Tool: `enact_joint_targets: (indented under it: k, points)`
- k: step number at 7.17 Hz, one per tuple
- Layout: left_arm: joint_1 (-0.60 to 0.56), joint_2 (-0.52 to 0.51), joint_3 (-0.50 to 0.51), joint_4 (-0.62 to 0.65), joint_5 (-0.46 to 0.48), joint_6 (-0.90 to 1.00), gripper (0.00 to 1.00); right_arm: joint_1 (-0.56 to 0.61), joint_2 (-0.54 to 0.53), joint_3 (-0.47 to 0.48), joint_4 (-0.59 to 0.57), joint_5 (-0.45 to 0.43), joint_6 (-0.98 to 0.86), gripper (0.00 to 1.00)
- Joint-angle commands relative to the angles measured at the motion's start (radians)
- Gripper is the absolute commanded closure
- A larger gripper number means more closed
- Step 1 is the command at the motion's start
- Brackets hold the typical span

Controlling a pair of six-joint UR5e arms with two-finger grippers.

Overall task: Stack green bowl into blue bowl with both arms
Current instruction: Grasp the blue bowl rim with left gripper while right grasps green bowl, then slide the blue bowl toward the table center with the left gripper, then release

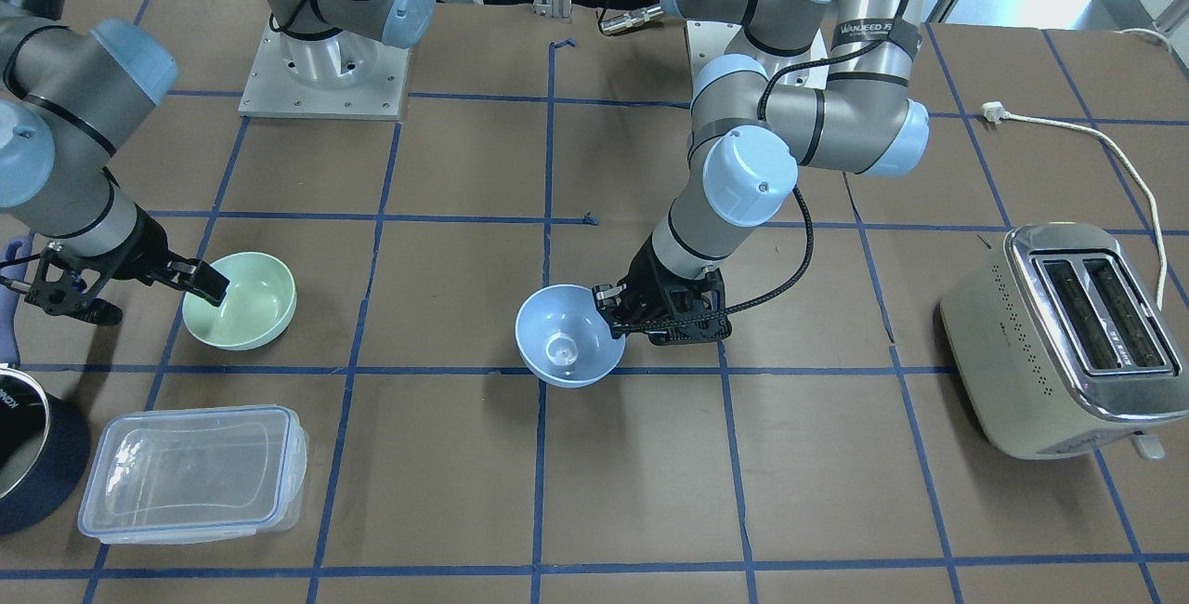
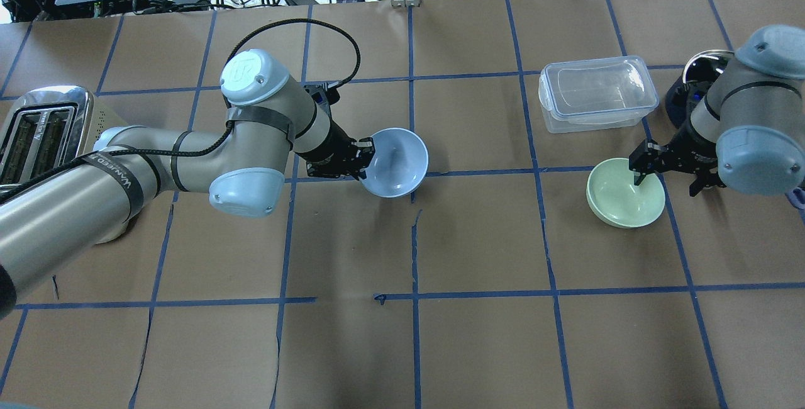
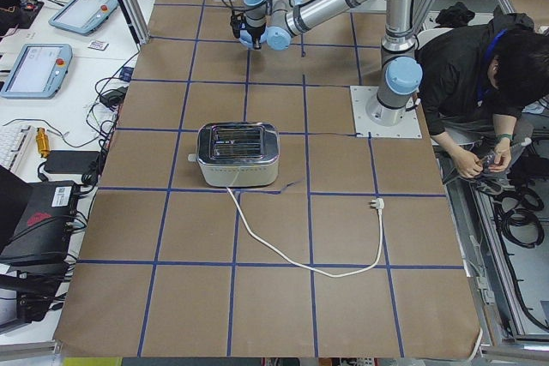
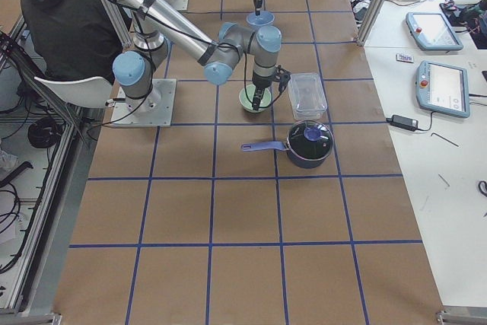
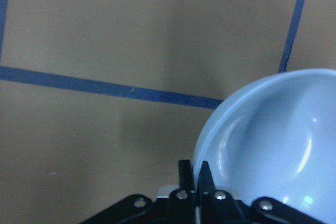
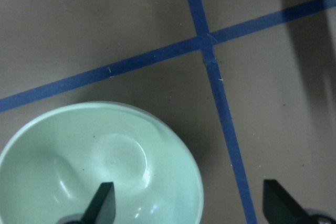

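Note:
I need to grip the green bowl by its rim next with my right gripper, because the rim is a thin edge between my fingers and the whole bowl [image 1: 240, 303] is too wide.
The pale blue bowl [image 1: 562, 339] [image 2: 399, 160] is near the table's middle, tilted and lifted by one side. My left gripper [image 1: 608, 307] [image 2: 365, 157] is shut on its rim; the left wrist view shows the fingers [image 5: 184, 174] pinching the bowl's edge [image 5: 278, 140]. The mint-green bowl [image 1: 246, 307] [image 2: 622, 198] sits upright on the table on my right side. My right gripper [image 1: 158, 297] [image 2: 666, 179] is open and straddles its rim, one finger inside the bowl [image 6: 79, 166], the other outside.
A clear rectangular container [image 1: 190, 474] [image 2: 597, 91] lies next to the green bowl. A dark pot [image 1: 28, 455] [image 4: 308, 142] stands beyond it on the table's right half. A toaster [image 1: 1068, 334] [image 2: 38, 126] with its cord [image 1: 1115, 139] stands on my far left.

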Motion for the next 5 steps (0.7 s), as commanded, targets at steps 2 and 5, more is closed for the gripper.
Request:
enact_joint_targets:
  k: [2,5]
  points:
    - [-0.069,-0.039,0.025,0.009,0.003,-0.066,0.70,-0.006,0.040,0.002,-0.010,0.000,-0.005,0.20]
    - [0.009,0.025,0.050,-0.010,0.008,-0.032,0.00,-0.006,0.040,0.002,0.009,-0.004,-0.005,1.00]
